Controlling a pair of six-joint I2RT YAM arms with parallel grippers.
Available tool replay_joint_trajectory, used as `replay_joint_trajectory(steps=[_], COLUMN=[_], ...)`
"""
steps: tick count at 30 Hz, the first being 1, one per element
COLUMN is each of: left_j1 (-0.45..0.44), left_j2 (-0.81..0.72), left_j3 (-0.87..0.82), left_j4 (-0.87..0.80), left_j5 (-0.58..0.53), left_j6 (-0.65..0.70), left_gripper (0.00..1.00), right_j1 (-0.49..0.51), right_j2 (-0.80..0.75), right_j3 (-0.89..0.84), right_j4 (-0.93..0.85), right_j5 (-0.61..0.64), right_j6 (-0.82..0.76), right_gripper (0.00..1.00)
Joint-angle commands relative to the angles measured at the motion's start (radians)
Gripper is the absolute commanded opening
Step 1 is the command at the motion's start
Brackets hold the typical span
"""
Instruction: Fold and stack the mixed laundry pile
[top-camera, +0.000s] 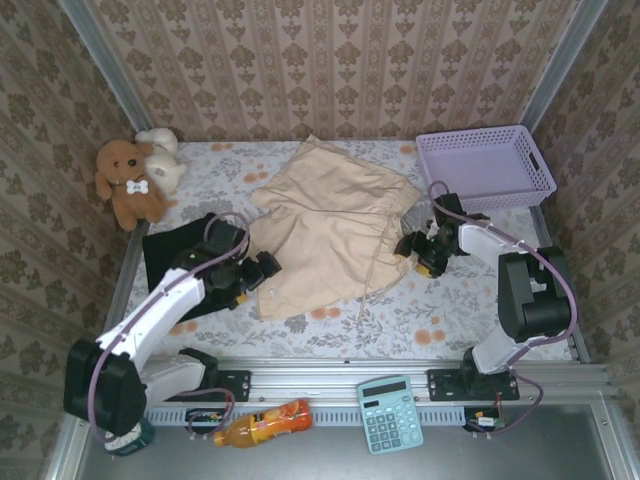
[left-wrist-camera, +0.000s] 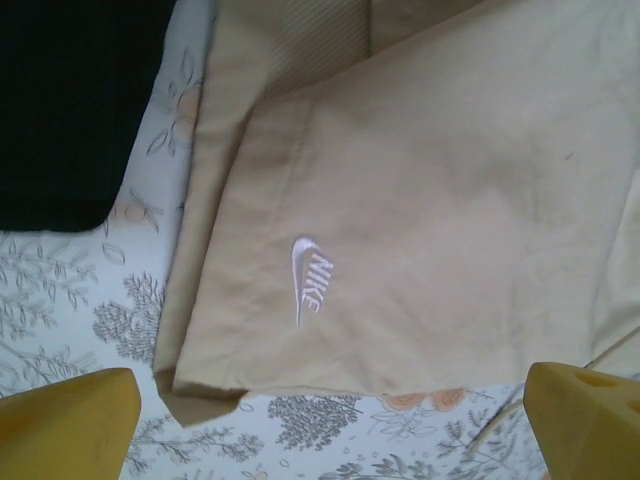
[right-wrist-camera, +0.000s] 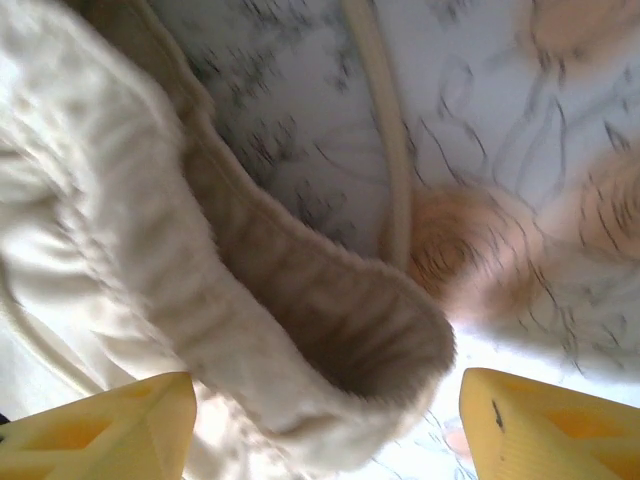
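The robot's left gripper will next grab the shorts by the hem corner near the white logo, so that leg can be folded across the other.
The pale beige piece (top-camera: 325, 235), a pair of shorts, lies spread flat in the middle of the flowered table. Its hem and white logo (left-wrist-camera: 310, 280) show in the left wrist view. My left gripper (top-camera: 262, 272) is open just off that hem, its yellow fingers (left-wrist-camera: 70, 425) wide apart over bare tablecloth. The black piece (top-camera: 170, 245) lies at the left, partly under my left arm, and its corner (left-wrist-camera: 70, 100) is visible. My right gripper (top-camera: 412, 250) is open at the shorts' right side. The gathered waistband (right-wrist-camera: 300, 330) curls between its fingers without being clamped, with a drawstring (right-wrist-camera: 385, 150) beyond it.
A lavender mesh basket (top-camera: 487, 165) stands at the back right. A brown plush bear (top-camera: 128, 180) and a cream plush toy (top-camera: 165, 155) sit at the back left. A calculator (top-camera: 390, 413) and an orange bottle (top-camera: 265, 423) lie beyond the near rail.
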Motion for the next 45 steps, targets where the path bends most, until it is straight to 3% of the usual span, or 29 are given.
replay_joint_trajectory(steps=[1,4,7,10,14,16,23,27,32,34,39,45], left_j1=[-0.060,-0.132,-0.188,-0.249,-0.339,-0.358,-0.364,-0.349,-0.283,-0.249,-0.173,-0.145], left_j2=[-0.048,-0.058,-0.052,-0.056,-0.058,-0.051,0.020,0.045,0.086,0.098,0.107,-0.021], left_j3=[-0.050,-0.064,-0.081,-0.126,-0.140,-0.162,-0.181,-0.223,-0.261,-0.274,-0.275,-0.190], left_j4=[0.104,0.094,0.107,0.136,0.032,0.059,0.101,0.129,0.201,0.256,0.351,0.238], left_j5=[-0.076,-0.149,-0.192,-0.227,-0.305,-0.317,-0.357,-0.390,-0.383,-0.388,-0.359,-0.362], left_j6=[-0.269,-0.408,-0.550,-0.730,-0.917,-0.973,-1.067,-1.121,-1.082,-1.030,-0.887,-0.628], left_gripper=[1.00,1.00,1.00,0.99,0.89,0.86,0.81,0.75,0.71,0.62,0.00,0.00], right_j1=[0.004,0.007,0.010,0.025,0.064,0.070,0.070,0.069,0.069,0.066,0.061,0.061], right_j2=[0.031,0.045,0.055,0.046,0.004,-0.021,-0.046,-0.049,-0.060,-0.069,-0.091,-0.186], right_j3=[0.018,0.017,0.006,-0.009,-0.037,-0.068,-0.093,-0.085,-0.102,-0.120,-0.123,-0.041], right_j4=[0.119,0.159,0.184,0.198,0.193,0.211,0.198,0.182,0.200,0.220,0.204,-0.013], right_j5=[0.036,0.067,0.060,0.058,0.077,0.079,0.072,0.064,0.052,0.040,0.021,0.100], right_j6=[0.146,0.179,0.202,0.215,0.235,0.255,0.241,0.214,0.215,0.220,0.196,0.066], right_gripper=[0.66,0.56,0.35,0.24,0.15,0.13,0.12,0.06,0.00,0.00,0.00,0.00])
